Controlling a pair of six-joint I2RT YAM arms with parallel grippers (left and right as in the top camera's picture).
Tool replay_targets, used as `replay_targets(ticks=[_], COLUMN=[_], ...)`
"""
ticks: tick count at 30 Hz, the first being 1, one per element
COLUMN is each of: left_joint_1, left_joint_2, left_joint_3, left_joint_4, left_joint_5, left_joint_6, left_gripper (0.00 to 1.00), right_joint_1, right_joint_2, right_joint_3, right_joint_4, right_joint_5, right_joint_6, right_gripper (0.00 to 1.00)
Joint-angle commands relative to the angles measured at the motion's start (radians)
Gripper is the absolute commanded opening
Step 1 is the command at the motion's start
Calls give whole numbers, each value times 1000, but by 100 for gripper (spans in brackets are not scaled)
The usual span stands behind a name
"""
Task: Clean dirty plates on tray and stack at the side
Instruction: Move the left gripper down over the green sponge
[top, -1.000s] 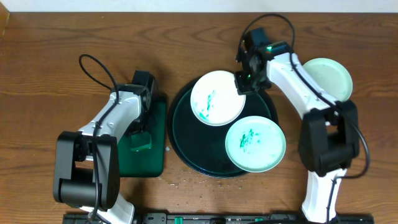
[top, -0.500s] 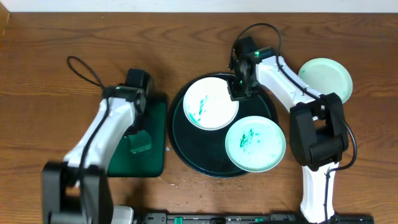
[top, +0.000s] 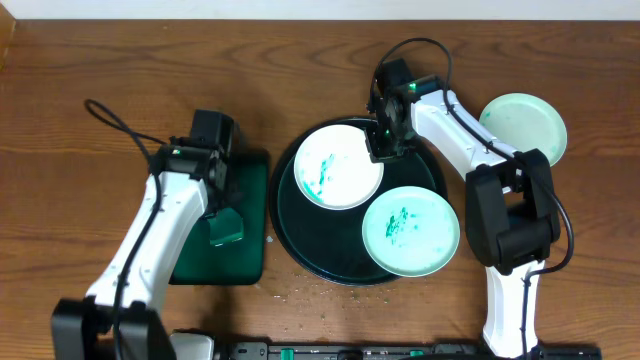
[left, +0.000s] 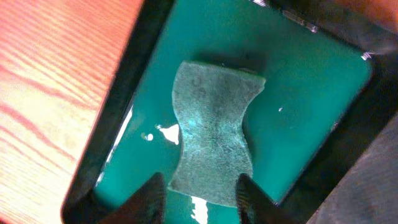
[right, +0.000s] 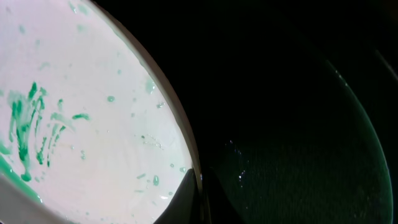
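Note:
I should wipe the smeared plate with the wider ends of the green sponge, so next my left gripper should grab the sponge from above across its narrow middle (top: 225, 223) and leave those ends free.
A white plate (top: 338, 165) smeared with teal marks lies at the upper left of the round black-green tray (top: 300, 235). My right gripper (top: 385, 140) is shut on this plate's right rim; in the right wrist view the two fingers pinch the rim (right: 199, 193) of the plate (right: 74, 124). A second smeared plate (top: 410, 230) rests at the tray's lower right. A third plate (top: 523, 127), with no marks showing, sits on the table to the right. My left gripper (left: 200, 186) is open just above a green sponge (left: 214, 134), not touching it.
The sponge (top: 225, 228) lies in a small rectangular dark green tray (top: 250, 260) left of the round tray. Small crumbs dot the wood near the front edge (top: 300, 290). A cable (top: 110, 115) loops behind the left arm.
My left gripper has opened and the left arm has risen higher over the rectangular tray. The right gripper pulled the plate slightly left a second ago and has held still since.

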Motion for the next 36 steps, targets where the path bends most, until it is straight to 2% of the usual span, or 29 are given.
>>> replay_targets(ticks=[1, 10, 14, 25, 30, 36], left_joint_1=[5, 6, 23, 135, 141, 141], left_joint_2=[77, 211, 234, 243, 243, 261], left_joint_3=[19, 11, -15, -43, -43, -43], left_joint_4=[2, 35, 81, 107, 127, 129], left_joint_5=[3, 7, 73, 117, 186, 196], left_joint_6=[7, 7, 37, 61, 102, 101], left_gripper=[44, 40, 40, 40, 39, 35], right_joint_1=[10, 12, 12, 15, 15, 16], right_joint_2=[6, 6, 6, 6, 6, 6], right_joint_3=[0, 0, 0, 0, 0, 0], right_joint_4=[-8, -17, -16, -18, -22, -23], right_joint_5=[-5, -5, -5, -5, -5, -5], right_joint_6=[5, -10, -10, -10, -10, -10], right_gripper=[1, 1, 1, 1, 1, 1])
